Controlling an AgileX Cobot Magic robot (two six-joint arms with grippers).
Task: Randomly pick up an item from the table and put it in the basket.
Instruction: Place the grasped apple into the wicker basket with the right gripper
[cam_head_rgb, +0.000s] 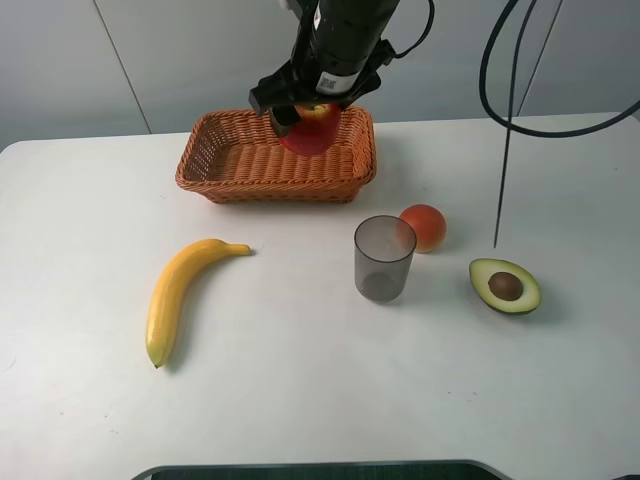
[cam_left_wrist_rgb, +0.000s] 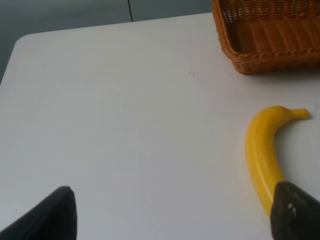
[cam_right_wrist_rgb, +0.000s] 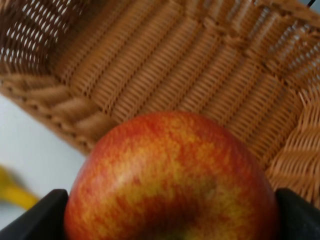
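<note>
The apple's lower edge is still well above the bottom of the basket. My right gripper will keep holding the apple until it is lower down in the basket.
My right gripper (cam_head_rgb: 312, 112) is shut on the red apple (cam_head_rgb: 314, 130) with yellowish streaks and holds it above the right part of the wicker basket (cam_head_rgb: 215, 183) at the back of the white table (cam_head_rgb: 300, 390). In the right wrist view the apple (cam_right_wrist_rgb: 172, 175) sits between the two dark fingers (cam_right_wrist_rgb: 35, 217), with the basket's floor (cam_right_wrist_rgb: 150, 65) just beyond it. My left gripper (cam_left_wrist_rgb: 172, 220) is open and empty, high over bare table to the left of the banana (cam_left_wrist_rgb: 260, 155). A corner of the basket (cam_left_wrist_rgb: 270, 35) shows in the left wrist view too.
A banana (cam_head_rgb: 175, 290) lies front left of the basket. A grey translucent cup (cam_head_rgb: 384, 258), a small orange-red fruit (cam_head_rgb: 424, 227) and a halved avocado (cam_head_rgb: 505, 286) stand front right. A black cable (cam_head_rgb: 505, 130) hangs at the right.
</note>
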